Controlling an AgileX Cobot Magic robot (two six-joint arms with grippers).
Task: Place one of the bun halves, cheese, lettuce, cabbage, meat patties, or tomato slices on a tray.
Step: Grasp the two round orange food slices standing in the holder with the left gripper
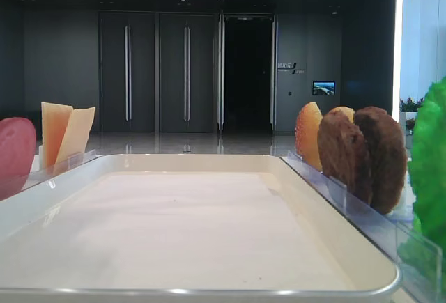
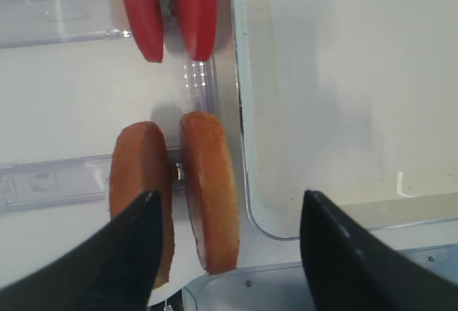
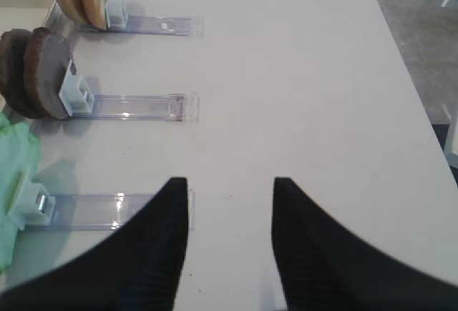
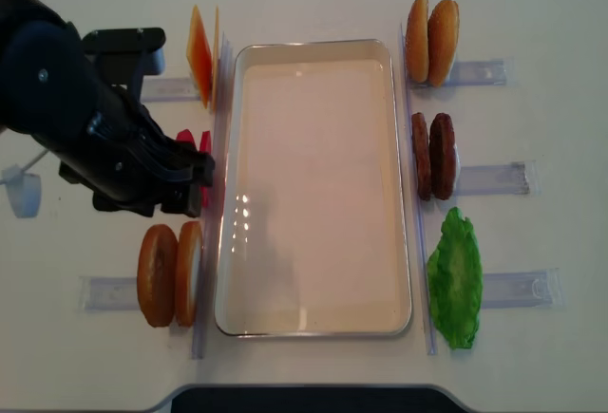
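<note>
The clear holder hems in the lower edge of the golden-brown bun half, so the left gripper will next grab the half by its free upper edge (image 4: pixel 188 273).
My left gripper (image 2: pixel 230 195) hangs open above two bun halves (image 2: pixel 211 189) that stand on edge in a clear holder just left of the cream tray (image 2: pixel 322 111). The right-hand half lies between the fingers, untouched. Two tomato slices (image 2: pixel 195 11) stand just beyond. From above, the left arm (image 4: pixel 104 138) covers the tomato holder, with the bun halves (image 4: pixel 171 275) below it. My right gripper (image 3: pixel 229 204) is open over bare table, holding nothing. Cheese (image 4: pixel 199 52) stands left of the tray (image 4: pixel 313 318). Meat patties (image 4: pixel 432 157) and lettuce (image 4: pixel 454 275) sit to its right. Cabbage is out of view.
A second pair of buns (image 4: pixel 430 41) stands at the tray's far right. Clear plastic holders (image 3: pixel 136 106) stretch outward from each food on both sides. A small white object (image 4: pixel 21 193) lies at the left table edge.
</note>
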